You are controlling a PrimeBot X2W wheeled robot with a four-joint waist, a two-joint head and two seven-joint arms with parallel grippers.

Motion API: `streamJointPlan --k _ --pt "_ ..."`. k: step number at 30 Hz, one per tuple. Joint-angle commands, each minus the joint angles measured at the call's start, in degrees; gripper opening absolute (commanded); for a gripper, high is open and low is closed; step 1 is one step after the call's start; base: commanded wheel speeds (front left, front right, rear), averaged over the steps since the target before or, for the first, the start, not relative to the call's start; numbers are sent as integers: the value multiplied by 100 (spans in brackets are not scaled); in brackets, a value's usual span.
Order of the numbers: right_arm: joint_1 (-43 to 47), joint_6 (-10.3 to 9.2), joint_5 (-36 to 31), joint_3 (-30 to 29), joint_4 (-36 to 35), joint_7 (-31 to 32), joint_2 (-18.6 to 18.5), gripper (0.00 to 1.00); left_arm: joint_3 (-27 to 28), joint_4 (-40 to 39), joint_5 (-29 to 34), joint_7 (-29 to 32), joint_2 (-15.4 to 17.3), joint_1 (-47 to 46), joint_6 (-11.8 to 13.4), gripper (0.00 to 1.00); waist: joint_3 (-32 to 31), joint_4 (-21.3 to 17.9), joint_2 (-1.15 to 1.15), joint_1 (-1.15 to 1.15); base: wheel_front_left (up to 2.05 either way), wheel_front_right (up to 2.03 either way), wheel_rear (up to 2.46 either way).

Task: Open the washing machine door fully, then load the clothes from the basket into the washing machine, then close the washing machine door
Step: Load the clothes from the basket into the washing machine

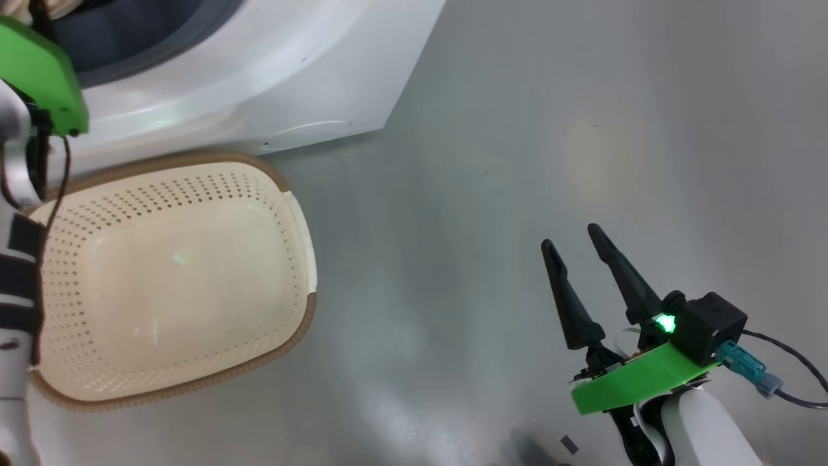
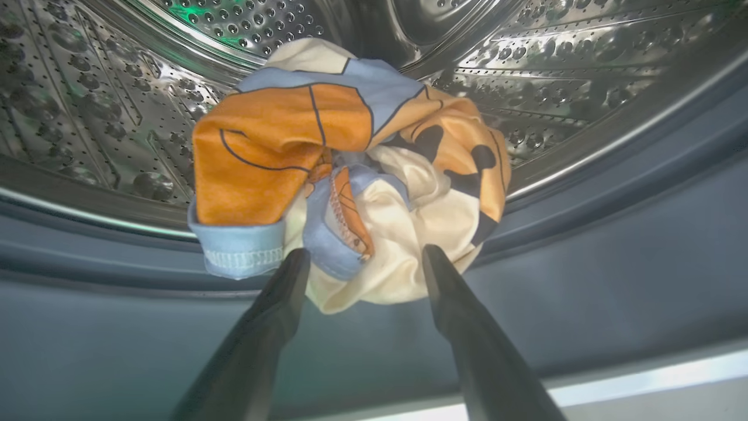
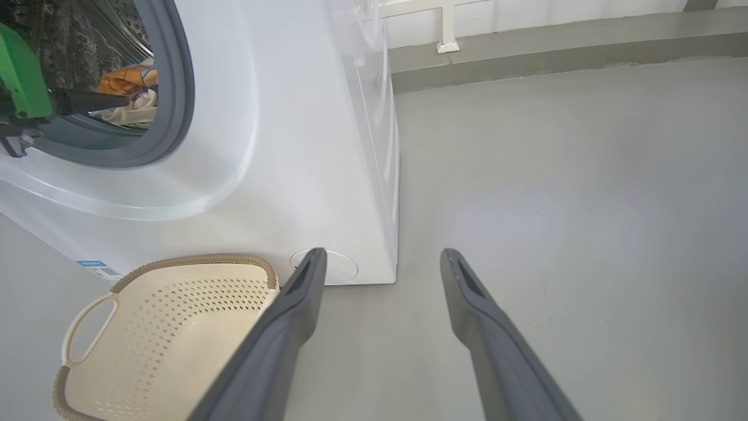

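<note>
The clothes (image 2: 350, 169) need to go fully into the steel drum, so next I should grab the bundle by its cream lower fold (image 2: 382, 270) with my left gripper.
The clothes (image 2: 350, 169), an orange, light blue and cream bundle, lie at the mouth of the steel drum (image 2: 87, 93), sagging over the grey-blue gasket (image 2: 584, 263). My left gripper (image 2: 365, 254) is open, its fingertips (image 2: 297, 263) flanking the bundle's lower edge. The clothes (image 3: 125, 88) also show inside the washing machine (image 3: 280, 146) in the right wrist view. The basket (image 1: 181, 285) stands empty on the floor before the washing machine (image 1: 259, 84). My right gripper (image 1: 570, 236) hangs open over bare floor, right of the basket (image 3: 169, 327). The washing machine door is out of view.
My left arm's green mount (image 1: 39, 71) reaches into the machine's opening at the head view's upper left. Grey floor (image 1: 517, 129) stretches to the right of the machine. A low grey kerb and white wall (image 3: 555, 35) run behind it.
</note>
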Motion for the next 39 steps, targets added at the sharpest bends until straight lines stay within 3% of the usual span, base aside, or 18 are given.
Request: streamJointPlan --k 1,17,18,19,20,21,24,25,26,39 --pt "140 9 45 186 -94 -27 -18 100 121 71 37 47 296 -241 -8 100 0 -96 0 -1 0 0 0" --pt "327 9 29 327 -89 -27 -121 100 -142 1464 165 255 469 -1009 -127 98 -3 -307 0 -1 0 0 0" --pt "341 9 26 329 -89 -27 -130 100 -159 1523 174 227 467 -1042 -125 92 3 -314 0 -1 0 0 0" --pt "352 9 24 329 -92 -27 -139 100 -186 1580 192 199 464 -1077 -122 75 10 -321 0 -1 0 0 0" --pt "352 9 24 329 -92 -27 -139 100 -186 1580 192 199 464 -1077 -122 75 10 -321 0 -1 0 0 0" --pt "361 9 23 325 -96 -27 -145 100 -208 1630 207 170 446 -1107 -101 49 17 -327 0 -1 0 0 0" --pt "377 9 17 297 -122 -27 -161 100 -283 1779 260 107 408 -1183 -45 25 63 -345 0 -1 0 0 0" --pt "379 9 16 293 -132 -27 -166 100 -298 1821 272 60 409 -1206 -30 4 77 -355 0 -1 0 0 0" --pt "397 9 9 279 -141 -27 -185 100 -325 1916 280 -48 421 -1240 -43 0 93 -367 0 -1 0 0 0" --pt "486 9 -1 253 -225 -27 -202 100 -272 2098 234 -1361 378 -1678 271 0 298 -407 0 -1 0 0 0"
